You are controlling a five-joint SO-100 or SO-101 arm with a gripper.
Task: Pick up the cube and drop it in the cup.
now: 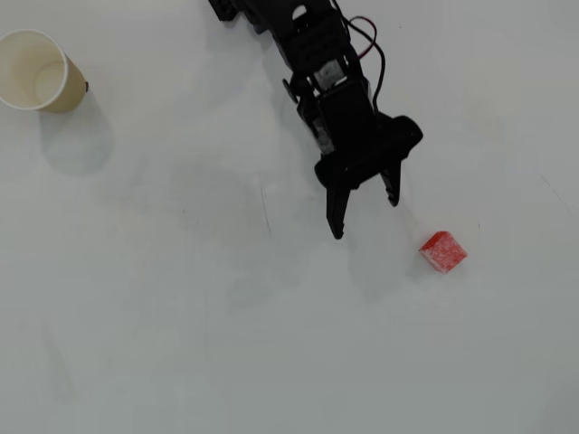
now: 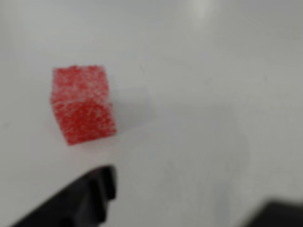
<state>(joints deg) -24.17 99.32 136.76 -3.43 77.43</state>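
Observation:
The gripper grabs the small red cube (image 1: pixel 442 251) by its opposite sides next, to drop it into the beige cup (image 1: pixel 39 70).
The small red cube (image 1: pixel 442 251) with a whitish speckled top lies on the white table, right of centre in the overhead view. In the wrist view the cube (image 2: pixel 84 110) sits blurred at upper left, beyond one black fingertip (image 2: pixel 90 196). My black gripper (image 1: pixel 365 215) hangs open above the table, its tips to the left of the cube and apart from it, nothing between them. The beige cup (image 1: pixel 39 70) stands upright at the far upper left, far from the gripper.
The arm (image 1: pixel 308 45) reaches in from the top edge with red and black wires (image 1: pixel 369 41) looping beside it. The white table (image 1: pixel 181 316) shows faint scuff marks.

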